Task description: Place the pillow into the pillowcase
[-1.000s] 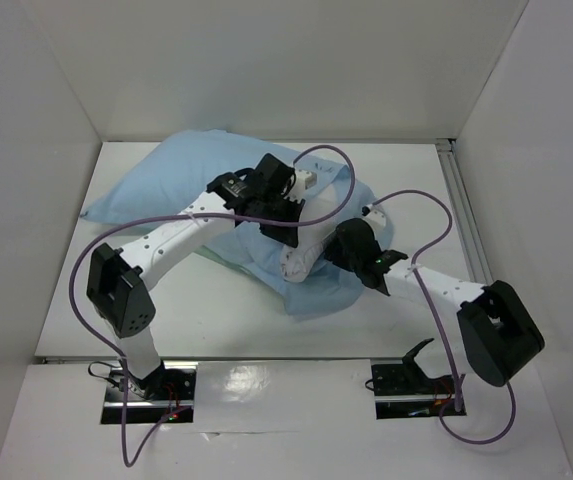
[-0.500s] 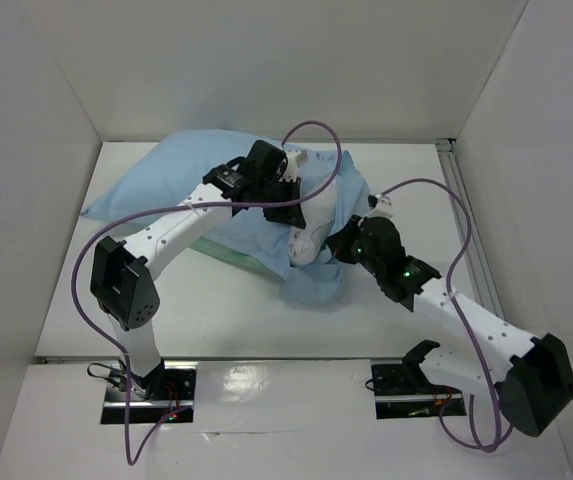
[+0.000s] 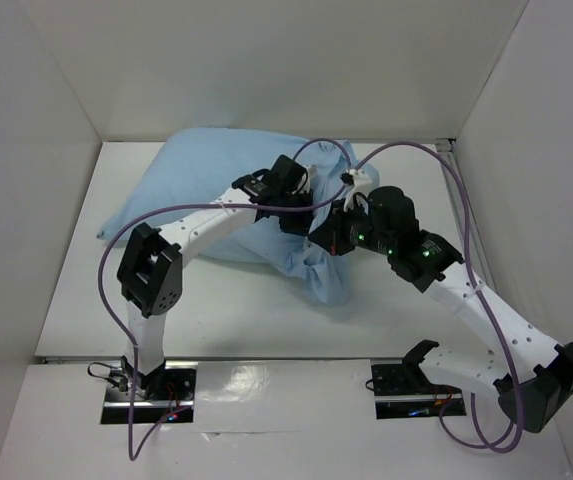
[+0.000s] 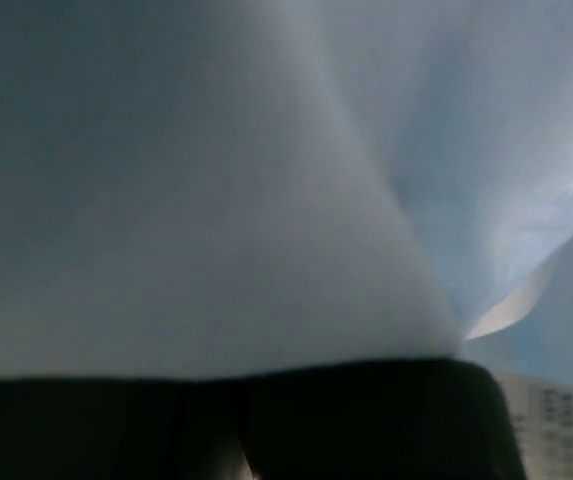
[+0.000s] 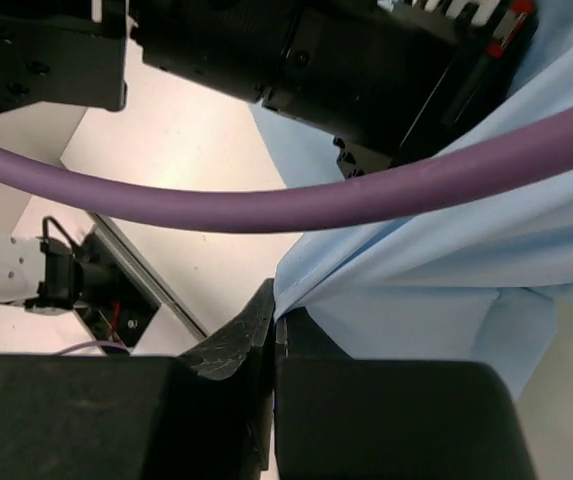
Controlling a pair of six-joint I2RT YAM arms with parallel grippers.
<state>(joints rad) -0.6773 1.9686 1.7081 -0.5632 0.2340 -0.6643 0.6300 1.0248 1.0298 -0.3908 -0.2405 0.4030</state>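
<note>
My left gripper is buried in the pillowcase's cloth and the pillow would remain inside the pillowcase, so my left gripper opens next.
The light-blue pillowcase (image 3: 201, 185) lies bulging across the back left of the table, and a loose fold hangs down near the middle (image 3: 328, 280). The white pillow does not show in the top view. My left gripper (image 3: 296, 205) is buried in the cloth at the pillowcase's right end, so its jaws are hidden. In the left wrist view a pale bulging cloth (image 4: 216, 200) fills the frame beside blue fabric (image 4: 536, 140); I cannot tell if it is the pillow. My right gripper (image 3: 328, 238) (image 5: 276, 325) is shut on the pillowcase's blue hem (image 5: 446, 270) and holds it raised.
White walls enclose the table (image 3: 236, 315) on three sides. A metal rail (image 3: 463, 215) runs along the right edge. Purple cables (image 3: 406, 150) loop above both wrists, and one crosses the right wrist view (image 5: 266, 205) under the left arm's black wrist (image 5: 346, 60).
The right arm has stretched up and left, lifting the pillowcase hem beside the left wrist. The left gripper has moved right. The pillowcase has shifted and its green face no longer shows.
</note>
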